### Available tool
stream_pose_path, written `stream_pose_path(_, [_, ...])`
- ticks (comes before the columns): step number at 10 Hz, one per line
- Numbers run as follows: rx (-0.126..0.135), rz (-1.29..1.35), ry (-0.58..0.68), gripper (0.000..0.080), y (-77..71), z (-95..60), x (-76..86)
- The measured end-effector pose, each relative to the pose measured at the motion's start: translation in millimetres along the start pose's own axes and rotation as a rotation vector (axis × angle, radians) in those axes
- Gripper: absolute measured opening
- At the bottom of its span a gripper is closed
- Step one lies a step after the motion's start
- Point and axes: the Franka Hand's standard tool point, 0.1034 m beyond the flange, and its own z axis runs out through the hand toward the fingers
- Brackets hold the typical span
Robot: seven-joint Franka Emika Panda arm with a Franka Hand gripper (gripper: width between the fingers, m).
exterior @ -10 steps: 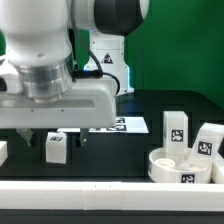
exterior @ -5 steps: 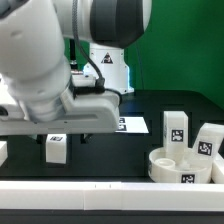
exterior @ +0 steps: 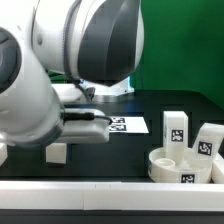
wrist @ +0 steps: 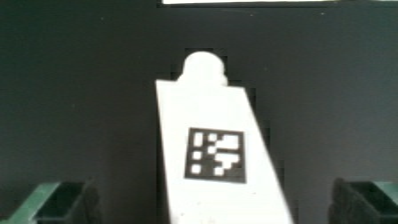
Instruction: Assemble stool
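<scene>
The leg's rounded peg should stay free for the seat, so my gripper should next pick up the leg by its plain end (wrist: 233,205).
The stool's round white seat (exterior: 180,166) sits at the exterior view's lower right, with two tagged white legs (exterior: 175,127) (exterior: 208,140) standing up from it. A third leg (exterior: 57,153) shows under my arm at the exterior view's left. In the wrist view this leg (wrist: 214,150) is a white block with a black-and-white tag and a rounded peg at its far end. My gripper (wrist: 210,205) is open, with one dark finger (wrist: 50,202) on each side of the leg and a gap to it on both sides. In the exterior view the arm hides the fingers.
The marker board (exterior: 126,125) lies flat on the black table behind the arm. A long white rail (exterior: 110,190) runs along the front edge. My arm's bulky body fills the exterior view's left and middle. A white strip (wrist: 240,2) shows at the wrist view's far edge.
My arm has turned and swung closer to the exterior camera, now covering much more of the view. The leg beneath it has stayed in place, and the gripper has stayed open.
</scene>
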Motion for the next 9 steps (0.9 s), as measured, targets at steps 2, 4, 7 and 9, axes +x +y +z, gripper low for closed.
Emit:
stream_pose_path(2, [-0.002, -0.001, 0.010, 0.0649, -0.3, 4.0, 5.0])
stream_pose_path(4, [-0.005, 0.000, 0.017, 0.0649, -1.4, 8.4, 10.2])
stream_pose_path(7, [-0.010, 0.022, 0.022, 0.0623, -3.2, 9.8, 12.3])
stream_pose_path(9, [-0.009, 0.022, 0.023, 0.0325, -2.5, 9.8, 12.4])
